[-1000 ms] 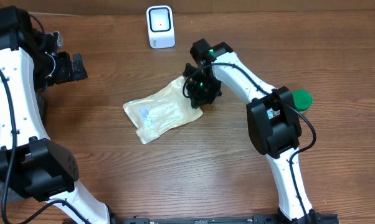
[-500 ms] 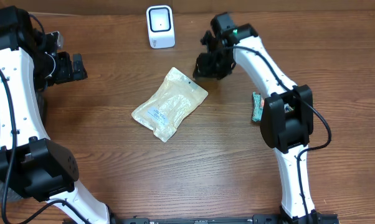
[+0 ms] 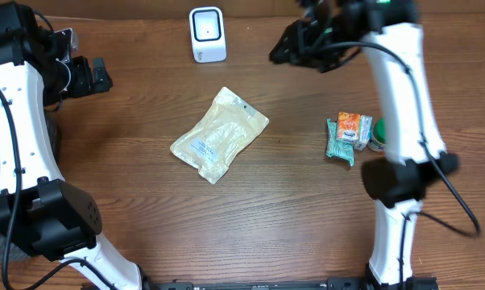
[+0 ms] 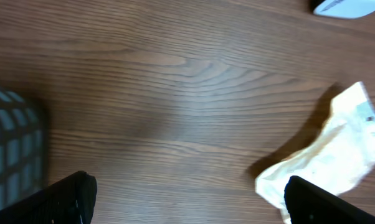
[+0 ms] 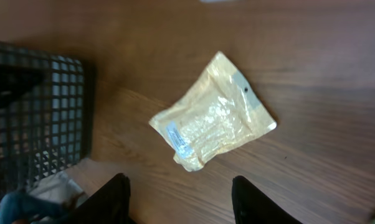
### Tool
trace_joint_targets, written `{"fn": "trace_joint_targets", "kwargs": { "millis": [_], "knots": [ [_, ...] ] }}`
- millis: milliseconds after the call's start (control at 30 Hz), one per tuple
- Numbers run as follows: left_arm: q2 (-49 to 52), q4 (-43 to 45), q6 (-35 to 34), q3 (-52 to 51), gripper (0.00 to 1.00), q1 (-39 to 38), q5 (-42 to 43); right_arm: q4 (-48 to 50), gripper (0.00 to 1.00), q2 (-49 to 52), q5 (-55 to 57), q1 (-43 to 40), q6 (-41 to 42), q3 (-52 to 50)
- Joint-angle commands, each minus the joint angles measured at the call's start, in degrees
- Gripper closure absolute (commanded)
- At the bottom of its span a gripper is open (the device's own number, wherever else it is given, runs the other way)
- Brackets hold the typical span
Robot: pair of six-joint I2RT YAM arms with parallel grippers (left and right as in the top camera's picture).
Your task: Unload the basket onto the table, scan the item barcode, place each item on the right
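My left gripper needs to close empty before it reaches the pouch (image 3: 220, 134), and will then press on the pouch with its fingers shut. The fingers are still open now, and the pouch lies flat on the table beside them.
The item is a pale yellow plastic pouch (image 3: 220, 134) lying flat mid-table, its white label (image 3: 201, 147) facing up. The white barcode scanner (image 3: 207, 35) stands at the back edge. My right gripper (image 3: 284, 50) is raised high at the back right, well away from the pouch. In the right wrist view that gripper (image 5: 184, 202) is open and empty, with the pouch (image 5: 212, 121) far below it. My left gripper (image 3: 97, 76) waits at the far left. The left wrist view shows it (image 4: 194, 202) wide open over bare wood, with the pouch (image 4: 337, 155) beside its right finger (image 4: 318, 202).
Small orange and green snack packets (image 3: 347, 133) and a green lid (image 3: 378, 133) lie at the right, beside the right arm's forearm. A dark mesh basket (image 5: 38, 112) stands off the table's left side.
My right gripper has opened, let go of the pouch and swung up toward the back right. The pouch shifted slightly right, turned, and now rests still. The left arm has barely moved.
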Motion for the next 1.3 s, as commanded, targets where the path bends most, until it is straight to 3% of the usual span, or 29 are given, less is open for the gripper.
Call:
{"fn": "trace_joint_targets", "kwargs": {
  "millis": [0,33,133,167,200,233,267,333,533,767,900,1033,1267],
  "knots": [
    [-0.7,0.0,-5.1,1.0,0.01,-0.4,5.6,0.0,0.37,-10.9,-0.1,-1.8,0.2,2.4],
    [-0.7,0.0,-5.9,1.0,0.0,-0.4,7.0,0.0,0.3,-13.4,0.0,-2.0,0.2,2.3],
    [-0.7,-0.3,-6.5,1.0,0.0,-0.4,9.6,0.0,0.24,-18.8,0.5,-2.0,0.2,0.5],
    [-0.7,-0.1,-5.9,1.0,0.16,-0.5,12.8,0.0,0.24,-20.5,0.5,-2.0,0.3,-1.1],
    [-0.7,-0.2,-4.5,1.0,0.26,-0.7,15.3,0.0,0.24,-21.3,0.4,-2.0,0.4,-2.3],
    [-0.7,-0.3,-2.4,1.0,0.46,-1.2,17.3,0.0,0.24,-21.9,0.4,-2.0,0.9,-3.7],
    [-0.6,-0.9,1.3,0.9,0.84,-3.7,17.0,0.0,0.24,-22.5,-1.6,-1.7,1.9,-9.5],
    [-0.6,-1.1,3.9,0.6,0.91,-6.2,16.1,0.0,0.24,-22.5,-3.8,-1.7,1.8,-13.9],
    [1.1,-0.5,10.2,0.1,0.94,-16.9,7.9,6.8,0.28,-22.4,-4.8,-1.1,2.8,-37.5],
    [8.0,3.5,12.2,0.0,0.96,-23.7,5.2,33.2,0.28,-22.4,-4.9,2.3,14.3,-63.8],
    [12.8,5.0,12.8,0.0,0.96,-25.1,5.3,50.9,0.29,-22.4,-4.0,4.9,25.8,-76.8],
    [16.9,5.3,13.0,0.0,0.96,-26.1,5.6,64.2,0.35,-22.4,-3.0,6.2,34.5,-86.0],
    [20.0,6.4,14.7,0.0,0.96,-27.8,8.7,78.7,0.49,-21.7,1.3,8.3,44.6,-96.3]
  ]
}}
